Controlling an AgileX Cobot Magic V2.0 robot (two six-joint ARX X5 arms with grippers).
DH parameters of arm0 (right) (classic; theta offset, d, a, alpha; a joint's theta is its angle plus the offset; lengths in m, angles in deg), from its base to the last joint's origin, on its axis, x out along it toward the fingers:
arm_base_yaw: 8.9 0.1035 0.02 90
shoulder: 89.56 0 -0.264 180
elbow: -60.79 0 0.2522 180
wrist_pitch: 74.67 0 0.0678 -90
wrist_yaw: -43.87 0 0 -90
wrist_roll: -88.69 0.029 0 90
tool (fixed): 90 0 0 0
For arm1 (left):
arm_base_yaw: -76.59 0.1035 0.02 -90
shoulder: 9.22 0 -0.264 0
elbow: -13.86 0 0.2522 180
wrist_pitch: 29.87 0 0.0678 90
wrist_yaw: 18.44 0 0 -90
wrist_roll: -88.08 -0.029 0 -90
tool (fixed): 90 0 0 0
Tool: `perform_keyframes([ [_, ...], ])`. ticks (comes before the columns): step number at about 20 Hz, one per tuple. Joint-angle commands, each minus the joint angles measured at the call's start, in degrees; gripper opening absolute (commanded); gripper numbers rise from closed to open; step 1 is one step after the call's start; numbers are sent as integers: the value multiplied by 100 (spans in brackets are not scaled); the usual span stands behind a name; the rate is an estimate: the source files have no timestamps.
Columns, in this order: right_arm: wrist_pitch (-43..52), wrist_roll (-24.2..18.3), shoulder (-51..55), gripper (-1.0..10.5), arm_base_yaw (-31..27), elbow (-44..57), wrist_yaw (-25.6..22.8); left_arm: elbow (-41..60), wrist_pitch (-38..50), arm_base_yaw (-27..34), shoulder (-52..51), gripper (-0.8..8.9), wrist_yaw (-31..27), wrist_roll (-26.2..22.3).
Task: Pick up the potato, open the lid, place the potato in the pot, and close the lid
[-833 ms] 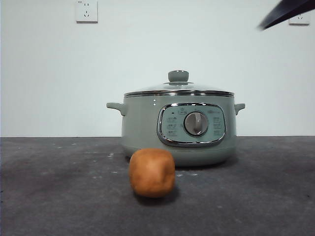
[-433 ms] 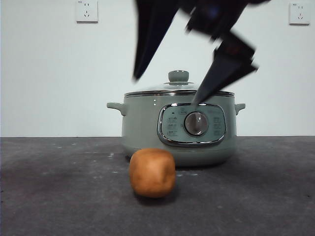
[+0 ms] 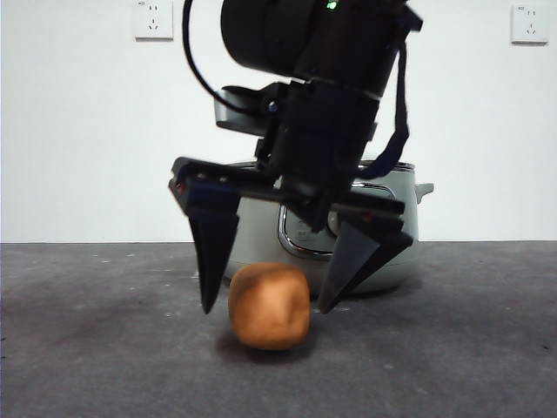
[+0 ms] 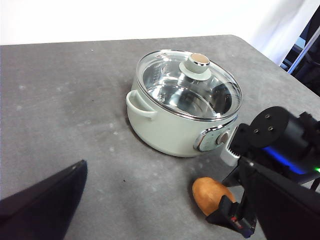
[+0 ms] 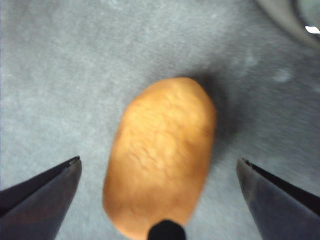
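Observation:
I should grab the potato across its rounded middle point(image 3: 269, 306) with my right gripper, so that the potato can go into the pot point(image 3: 254, 239).
The orange-brown potato point(image 3: 270, 306) point(image 5: 162, 155) lies on the dark grey table in front of the pot point(image 3: 254, 239). My right gripper point(image 3: 265, 309) point(image 5: 158, 160) has come down from above and stands open, one jaw on each side of the potato and neither touching it. In the left wrist view the potato point(image 4: 210, 194) sits beside the sage-green pot point(image 4: 160, 130), whose glass lid point(image 4: 165, 82) with its green knob point(image 4: 199, 62) is on. The right arm point(image 4: 280, 135) reaches in there. My left gripper point(image 4: 162, 165) hangs open, high above the table and away from the pot.
A white wall with two sockets point(image 3: 153, 19) point(image 3: 528, 23) stands behind the table. The table's far corner point(image 4: 250, 42) lies just beyond the pot. Bare grey tabletop point(image 4: 65, 100) stretches to the pot's handle side.
The right arm has swung in from the upper right and dropped in front of the pot. Its open jaws now straddle the potato. Potato, pot and lid have not moved.

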Motion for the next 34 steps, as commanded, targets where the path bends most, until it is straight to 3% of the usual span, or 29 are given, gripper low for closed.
perform_keyframes([
  [1,164,55,-136,323,15,-13,68,-44,28,-15,9,660,13,15],
  [2,173,24,-136,220,15,-13,63,-44,28,-15,17,660,15,15],
  [3,205,-37,-131,47,20,-13,68,-44,28,-15,20,660,17,15],
  [4,229,-120,-127,-8,37,-13,68,-44,28,-15,26,660,22,15],
  [10,70,-240,275,-9,140,-13,68,-44,28,-15,146,660,118,15],
  [16,-638,-404,2197,-10,330,-15,-66,-247,81,-192,511,660,267,9],
  [24,-2100,-466,4918,-11,343,-15,-1707,-1449,669,-1134,2026,660,214,-50],
  [29,-2815,-345,5735,-10,343,-20,-2249,-1871,1600,-2282,3357,660,-496,-109],
  [34,-3305,-245,5984,-10,343,-26,-2409,-2636,2264,-3021,4975,660,-1414,-605],
])
